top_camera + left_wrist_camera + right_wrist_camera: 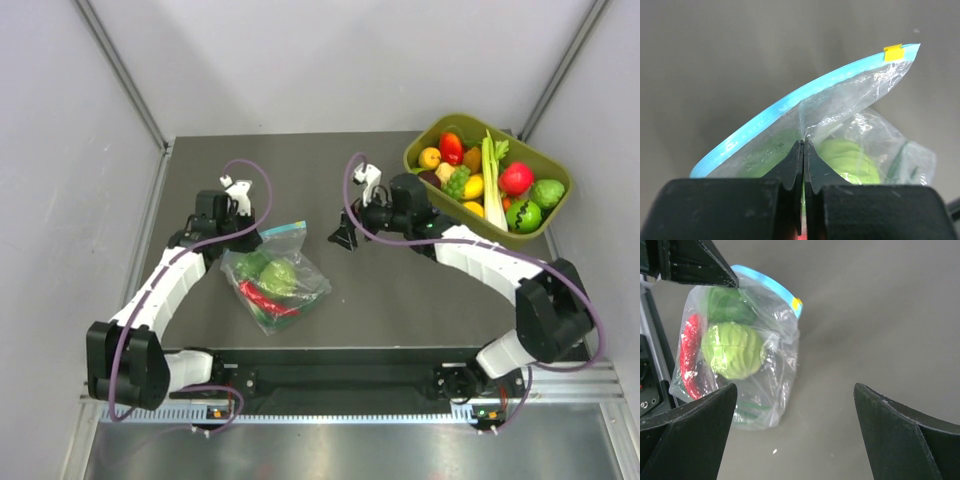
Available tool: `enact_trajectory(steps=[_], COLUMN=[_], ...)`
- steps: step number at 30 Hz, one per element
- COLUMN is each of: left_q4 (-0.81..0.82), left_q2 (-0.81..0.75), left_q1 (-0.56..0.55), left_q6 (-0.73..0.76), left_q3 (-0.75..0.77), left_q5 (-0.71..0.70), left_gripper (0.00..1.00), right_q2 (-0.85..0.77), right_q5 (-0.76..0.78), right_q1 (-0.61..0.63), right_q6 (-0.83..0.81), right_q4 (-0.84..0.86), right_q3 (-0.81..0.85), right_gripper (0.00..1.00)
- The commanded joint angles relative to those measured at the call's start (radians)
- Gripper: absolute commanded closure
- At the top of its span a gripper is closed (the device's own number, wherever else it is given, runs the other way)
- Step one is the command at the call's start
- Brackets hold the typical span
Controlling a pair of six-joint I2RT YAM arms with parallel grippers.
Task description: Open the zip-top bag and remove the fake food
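I will next use my right gripper to grab the zip strip's yellow tab end (299, 226) (797, 304) to open the bag, so my left gripper can then let go of the clear plastic and grab the zip strip.
The zip-top bag (275, 280) lies on the dark table left of centre, its teal zip strip (790, 102) with a yellow tab (893, 52) at the far end. Inside it show the fake food: a pale green cabbage (732, 350), a red chili (688, 355) and a dark green pepper (725, 305). My left gripper (804, 142) is shut on the clear plastic just below the zip strip. My right gripper (795, 387) hovers open to the right of the bag (780, 365), with nothing between its fingers.
An olive-green tub (423, 136) filled with other toy fruit and vegetables stands at the back right corner. Grey walls close in the table on the left, back and right. Bare table lies between the bag and the tub.
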Motion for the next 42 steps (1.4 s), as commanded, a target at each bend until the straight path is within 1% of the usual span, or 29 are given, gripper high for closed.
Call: enact_trajectory(steps=[1,4,5,8,9,13,18,21,22,24,25,27,28,29,30,32,33,34,36,38,41,42], left_q4=[0.072,0.076,0.075,0.079,0.079,0.084,0.087,0.090,0.092,0.093,0.093,0.096,0.099,0.101,0.099,0.090,0.087,0.084,0.087,0.105,0.125,0.125], left_q2=[-0.035,-0.048,-0.052,-0.068,-0.075,-0.092,-0.104,-0.105,-0.104,-0.106,-0.106,-0.109,-0.108,-0.101,-0.097,-0.088,-0.091,-0.094,-0.120,-0.144,-0.151,-0.143], left_q1=[-0.011,-0.023,-0.025,-0.030,-0.031,-0.033,-0.034,-0.039,-0.040,-0.045,-0.046,-0.056,-0.059,-0.062,-0.066,-0.068,-0.068,-0.068,-0.068,-0.068,-0.068,-0.068], left_q6=[0.013,0.017,0.018,0.021,0.021,0.024,0.027,0.027,0.030,0.032,0.033,0.040,0.046,0.047,0.047,0.052,0.055,0.058,0.059,0.063,0.053,0.040], left_q3=[-0.008,-0.012,-0.012,-0.016,-0.017,-0.023,-0.026,-0.028,-0.028,-0.026,-0.028,-0.035,-0.038,-0.042,-0.040,-0.025,-0.022,-0.017,-0.014,-0.017,-0.002,0.009], left_q5=[0.114,0.125,0.127,0.130,0.130,0.130,0.151,0.172,0.177,0.194,0.212,0.225,0.226,0.225,0.223,0.222,0.222,0.219,0.196,0.154,0.153,0.178], left_gripper=[1.00,1.00,1.00,1.00,1.00,1.00,1.00,1.00,1.00,1.00,1.00,1.00,1.00,0.96,0.91,0.74,0.60,0.55,0.48,0.46,0.44,0.44], right_q2=[0.078,0.124,0.134,0.187,0.201,0.261,0.312,0.335,0.344,0.347,0.349,0.342,0.336,0.333,0.329,0.312,0.304,0.278,0.226,0.188,0.106,0.070], right_q5=[-0.097,-0.114,-0.112,-0.118,-0.121,-0.115,-0.112,-0.123,-0.130,-0.140,-0.152,-0.166,-0.178,-0.183,-0.190,-0.213,-0.229,-0.238,-0.284,-0.316,-0.345,-0.344], right_q1=[0.042,0.057,0.062,0.077,0.078,0.098,0.101,0.103,0.105,0.103,0.103,0.103,0.100,0.098,0.089,0.077,0.057,0.046,-0.001,-0.033,-0.072,-0.075], right_q6=[0.019,0.085,0.099,0.128,0.131,0.147,0.170,0.193,0.209,0.239,0.246,0.251,0.246,0.239,0.222,0.204,0.184,0.181,0.183,0.190,0.145,0.092], right_q4=[0.238,0.369,0.444,0.523,0.532,0.569,0.607,0.662,0.700,0.745,0.789,0.808,0.799,0.787,0.770,0.713,0.696,0.682,0.664,0.658,0.558,0.473], right_q3=[-0.011,-0.047,-0.053,-0.051,-0.044,-0.023,-0.011,-0.011,-0.011,-0.014,-0.020,-0.018,-0.006,0.003,0.012,0.043,0.051,0.051,0.037,0.022,0.008,0.012], right_gripper=[0.00,0.02,0.02,0.05,0.07,0.18,0.24,0.34,0.41,0.49,0.63,0.79,0.95,1.00,1.00,1.00,1.00,1.00,1.00,1.00,1.00,1.00])
